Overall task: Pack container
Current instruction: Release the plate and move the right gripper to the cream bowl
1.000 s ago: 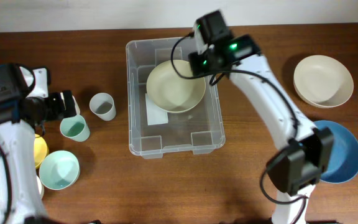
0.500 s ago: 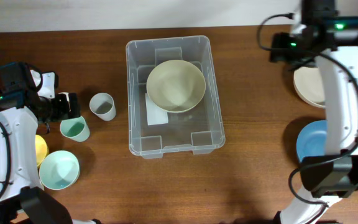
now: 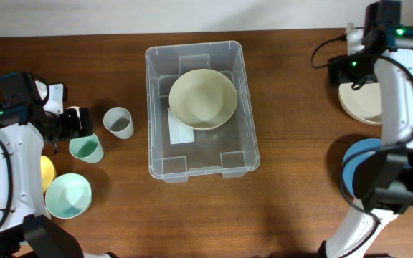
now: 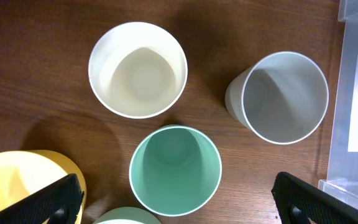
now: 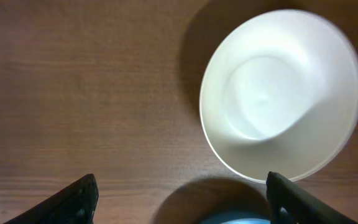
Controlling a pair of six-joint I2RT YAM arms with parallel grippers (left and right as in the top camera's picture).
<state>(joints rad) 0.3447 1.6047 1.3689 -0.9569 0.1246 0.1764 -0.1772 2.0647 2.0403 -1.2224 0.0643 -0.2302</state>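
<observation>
I should next grab the cream bowl with my right gripper by the bowl's rim on the side facing the container, so the cream bowl's base stays free to nest inside the container's bowl.
The clear plastic container (image 3: pixel 151 115) stands mid-table with a cream bowl (image 3: pixel 203 99) inside it, over the white label (image 3: pixel 180 129). My left gripper (image 3: pixel 79 122) is open and empty over the cups. In the left wrist view (image 4: pixel 179 208) its fingers are spread wide to either side of a green cup (image 4: pixel 175 169). My right gripper (image 3: pixel 344 69) is open and empty at the far right. In the right wrist view (image 5: pixel 185 202) it hovers beside a cream bowl (image 5: pixel 281 112).
A grey cup (image 3: pixel 119 122), the green cup (image 3: pixel 86 148), a mint bowl (image 3: pixel 68 195) and a yellow bowl (image 3: pixel 45 172) stand left of the container. A white cup (image 4: pixel 137 70) shows in the left wrist view. A cream bowl (image 3: pixel 364 107) and a blue bowl (image 3: pixel 357 168) sit on the right.
My right arm has left the cream bowl in the container and swung right, over the bowls at the table's right side. The left arm shifted slightly.
</observation>
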